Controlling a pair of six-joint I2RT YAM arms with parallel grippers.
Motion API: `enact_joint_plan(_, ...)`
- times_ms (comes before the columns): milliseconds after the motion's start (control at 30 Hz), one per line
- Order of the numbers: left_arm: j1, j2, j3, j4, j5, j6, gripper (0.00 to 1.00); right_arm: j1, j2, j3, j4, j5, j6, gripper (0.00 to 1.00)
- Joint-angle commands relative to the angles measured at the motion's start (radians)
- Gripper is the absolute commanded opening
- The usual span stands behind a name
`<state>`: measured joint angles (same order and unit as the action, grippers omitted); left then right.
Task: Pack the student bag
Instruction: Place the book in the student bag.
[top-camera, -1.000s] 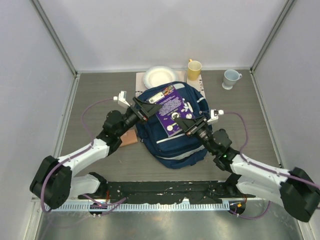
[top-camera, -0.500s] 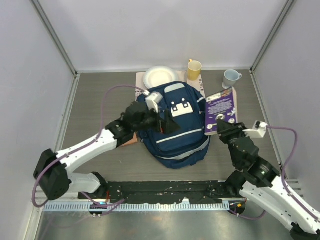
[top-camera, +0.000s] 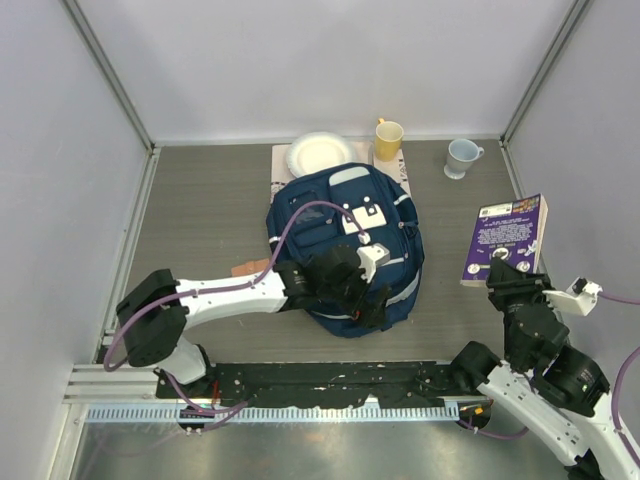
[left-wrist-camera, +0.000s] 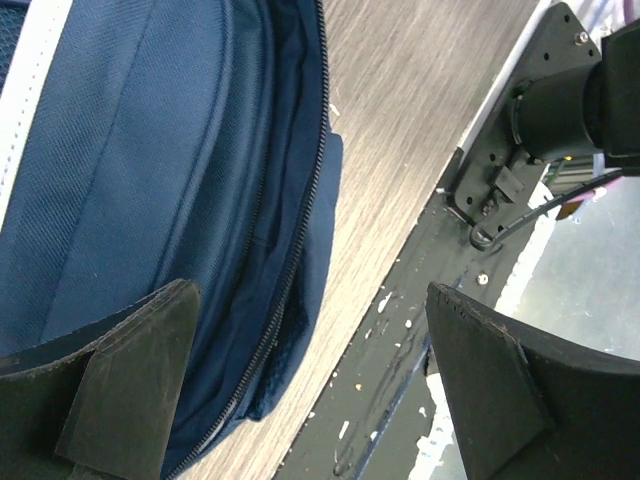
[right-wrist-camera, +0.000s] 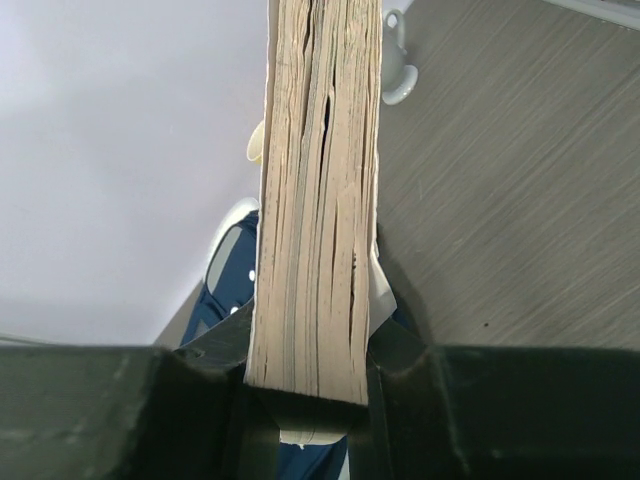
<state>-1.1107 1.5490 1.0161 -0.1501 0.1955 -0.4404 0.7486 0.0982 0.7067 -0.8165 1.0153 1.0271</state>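
Note:
My left gripper's fingers stop above the bag's zipper edge and would miss the bag's edge if they closed now. My left gripper needs to go lower before it closes.
The student bag lies flat in the middle of the table, navy with white stripes and a white buckle patch. My left arm reaches across its near part. My left gripper hangs open over the bag's front edge, with nothing between its fingers. In the left wrist view the bag shows an open zipper seam, and the left gripper spans that edge and the table. My right gripper is shut on a purple book, held roughly flat to the right of the bag. The right wrist view shows the book's page edge clamped in the right gripper.
At the back stand a white plate on paper, a yellow cup and a pale blue mug. A brown item lies by the bag's left side. The black base rail runs along the near edge.
My right gripper has carried the book off the bag and out to the right, keeping its cover facing up. My left gripper has moved from the bag's back left to its near front edge.

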Motion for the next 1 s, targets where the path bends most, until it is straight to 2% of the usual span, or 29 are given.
enact_joint_plan(0,-0.001,0.036,0.061,-0.002,-0.028,0.020,1.00,-0.003,0.017,0.033,-0.015,0.036,0.070,0.01)
enact_joint_plan(100,-0.001,0.062,0.079,-0.002,-0.024,0.014,0.99,-0.002,0.029,0.030,-0.026,0.011,0.086,0.01)
enact_joint_plan(300,-0.003,0.095,0.090,-0.003,-0.018,-0.004,0.89,-0.002,0.015,0.013,-0.032,-0.011,0.102,0.01)
enact_joint_plan(400,-0.005,0.112,0.093,-0.005,-0.014,-0.023,0.76,-0.002,0.009,0.020,-0.045,-0.014,0.103,0.01)
enact_joint_plan(533,-0.006,0.122,0.099,-0.014,-0.021,-0.034,0.50,-0.003,0.006,0.027,-0.062,-0.020,0.111,0.01)
enact_joint_plan(600,-0.006,0.115,0.098,-0.014,-0.022,-0.037,0.46,-0.002,0.006,0.027,-0.070,-0.038,0.114,0.01)
enact_joint_plan(733,-0.005,0.109,0.101,-0.016,-0.028,-0.034,0.23,0.000,0.006,0.016,-0.099,-0.066,0.146,0.02)
enact_joint_plan(767,-0.006,0.109,0.107,-0.020,-0.030,-0.032,0.21,-0.002,0.003,0.013,-0.104,-0.070,0.152,0.02)
enact_joint_plan(800,-0.006,0.111,0.107,-0.026,-0.027,-0.031,0.09,-0.002,0.000,0.010,-0.111,-0.081,0.157,0.02)
enact_joint_plan(900,-0.006,0.111,0.108,-0.025,-0.025,-0.037,0.00,0.000,-0.012,-0.003,-0.122,-0.098,0.171,0.02)
enact_joint_plan(967,-0.006,0.109,0.111,-0.025,-0.016,-0.040,0.00,-0.002,-0.017,-0.012,-0.127,-0.103,0.179,0.02)
